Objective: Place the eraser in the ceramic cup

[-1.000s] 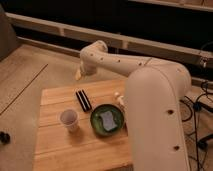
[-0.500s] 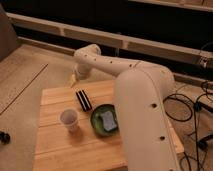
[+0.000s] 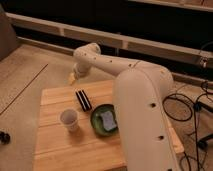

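Observation:
My gripper reaches the eraser and grips its short end next, leaving the eraser's other end free to enter the ceramic cup.
The eraser, a black block with a pale stripe, lies flat on the wooden table near its far edge. The ceramic cup is small and white and stands upright in front of the eraser, slightly to its left. My gripper hangs just beyond the table's far edge, above and a little left of the eraser. It is open and holds nothing. The white arm sweeps in from the lower right and hides the table's right side.
A round green bowl holding a pale blue-grey pad sits right of the cup. Dark cables lie on the floor at the right. A dark wall with a pale rail runs behind the table.
The arm has swung left, so its bulk now covers more of the table's right side. The gripper has dropped slightly toward the far edge. Eraser, cup and bowl have not moved.

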Motion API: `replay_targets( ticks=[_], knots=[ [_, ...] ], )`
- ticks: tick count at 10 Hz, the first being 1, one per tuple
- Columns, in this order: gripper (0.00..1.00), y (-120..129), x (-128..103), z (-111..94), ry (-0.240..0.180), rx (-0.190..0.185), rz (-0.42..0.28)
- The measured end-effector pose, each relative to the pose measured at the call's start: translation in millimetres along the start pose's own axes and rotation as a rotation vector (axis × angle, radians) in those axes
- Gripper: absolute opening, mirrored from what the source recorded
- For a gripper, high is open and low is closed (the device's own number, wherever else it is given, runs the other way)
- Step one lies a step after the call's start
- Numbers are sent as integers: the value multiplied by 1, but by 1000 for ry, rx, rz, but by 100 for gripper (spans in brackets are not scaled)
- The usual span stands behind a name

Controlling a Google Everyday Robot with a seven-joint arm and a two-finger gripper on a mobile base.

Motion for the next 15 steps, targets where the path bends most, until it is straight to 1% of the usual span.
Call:
replay_targets(
  ticks=[1,3,4,5,7,8,9,10,12,14,15],
  knots=[
    [65,5,-1,8,17,3,-16],
    [65,-3,8,20,69,32,-19],
    [65,-10,13,27,97,46,3],
    [65,-14,17,33,110,41,36],
    [65,-17,22,49,121,-1,103],
    [65,-17,27,62,136,-37,145],
    [65,-15,30,73,153,-63,166],
    [65,-13,33,81,169,-80,171],
    [65,-9,36,95,206,-109,166],
    [65,-7,43,103,259,-121,129],
    [65,-1,48,109,309,-124,79]
  ],
)
